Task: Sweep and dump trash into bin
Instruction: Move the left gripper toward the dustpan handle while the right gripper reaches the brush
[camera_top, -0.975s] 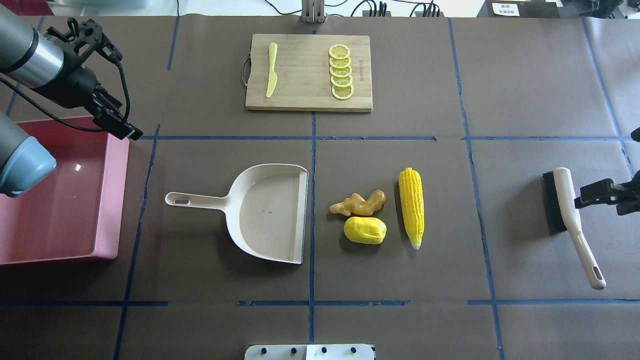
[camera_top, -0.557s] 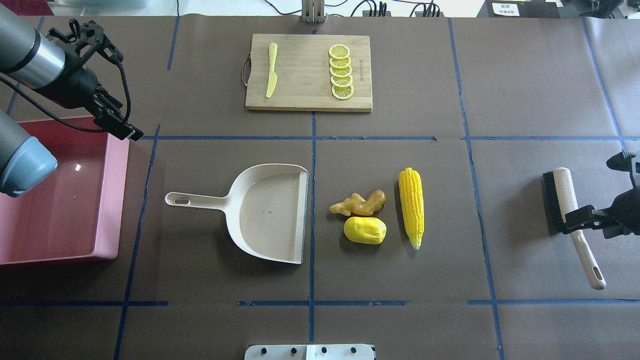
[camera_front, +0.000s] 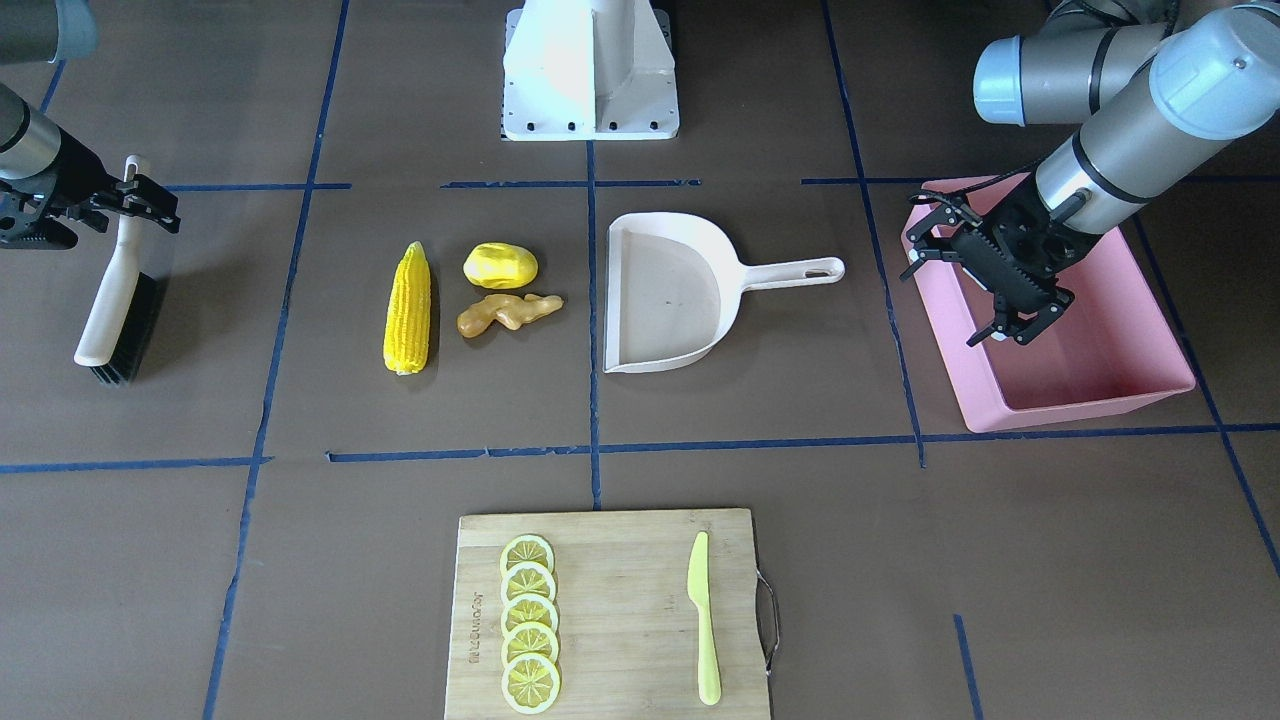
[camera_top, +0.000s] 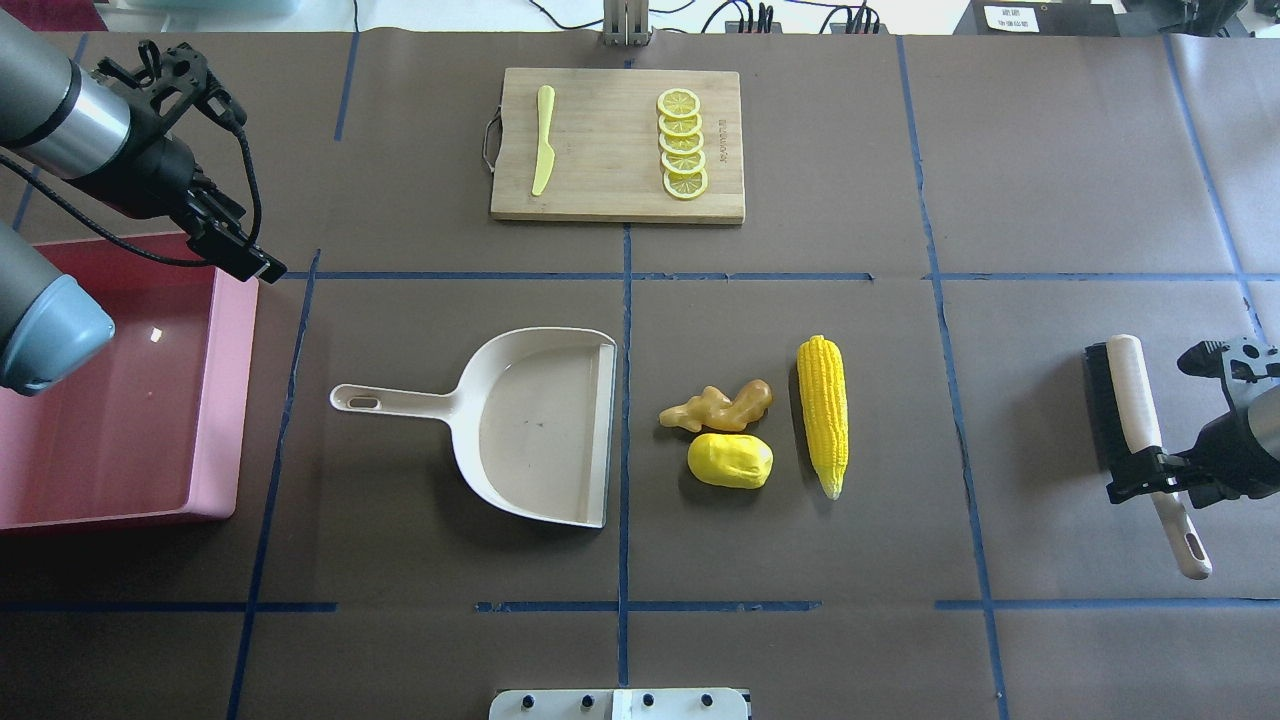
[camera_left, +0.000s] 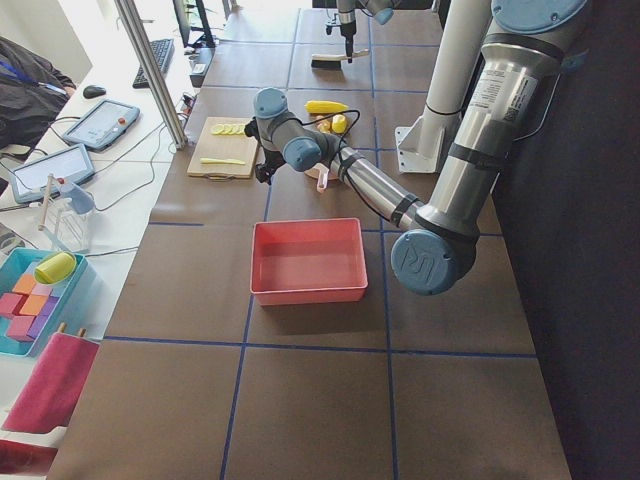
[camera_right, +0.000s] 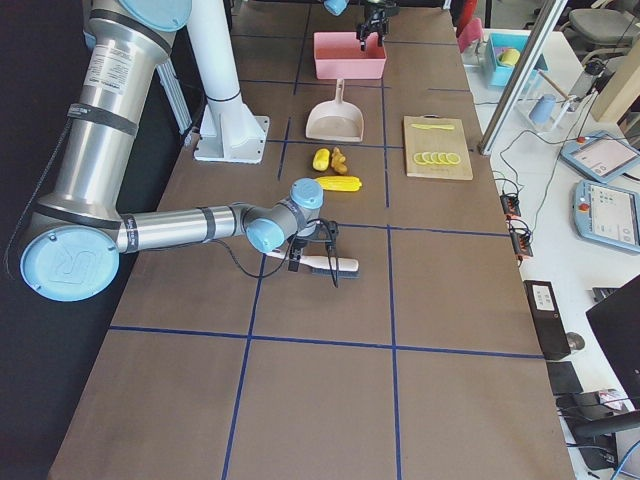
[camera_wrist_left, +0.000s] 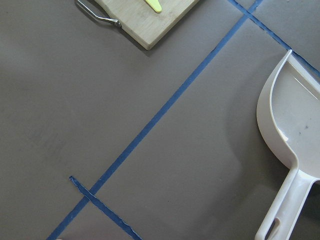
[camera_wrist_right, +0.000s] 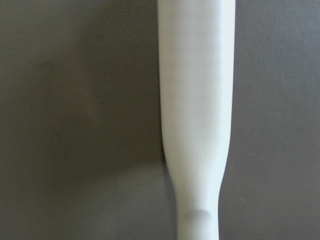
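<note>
Next, my right gripper grabs the black-bristled brush by its handle (camera_front: 130, 230) to sweep the corn, potato and ginger into the dustpan (camera_front: 666, 294).
The trash lies mid-table: a yellow corn cob (camera_top: 823, 415), a yellow potato (camera_top: 730, 460) and a tan ginger root (camera_top: 717, 406). A beige dustpan (camera_top: 540, 425) lies left of them, its mouth facing them. The pink bin (camera_top: 215, 400) stands at the left edge. A beige brush (camera_top: 1135, 400) lies at the right. My right gripper (camera_top: 1150, 482) is open and straddles the brush's handle (camera_wrist_right: 196, 100). My left gripper (camera_top: 245, 262) is open and empty, hovering over the bin's far corner (camera_front: 935, 215).
A wooden cutting board (camera_top: 617, 190) at the back holds several lemon slices (camera_top: 682, 143) and a yellow-green knife (camera_top: 543, 138). Blue tape lines cross the brown table. The robot's white base (camera_front: 590, 70) stands at the near edge.
My right gripper has moved along the brush from beside its head toward me and now sits over the handle. The left arm has barely moved.
</note>
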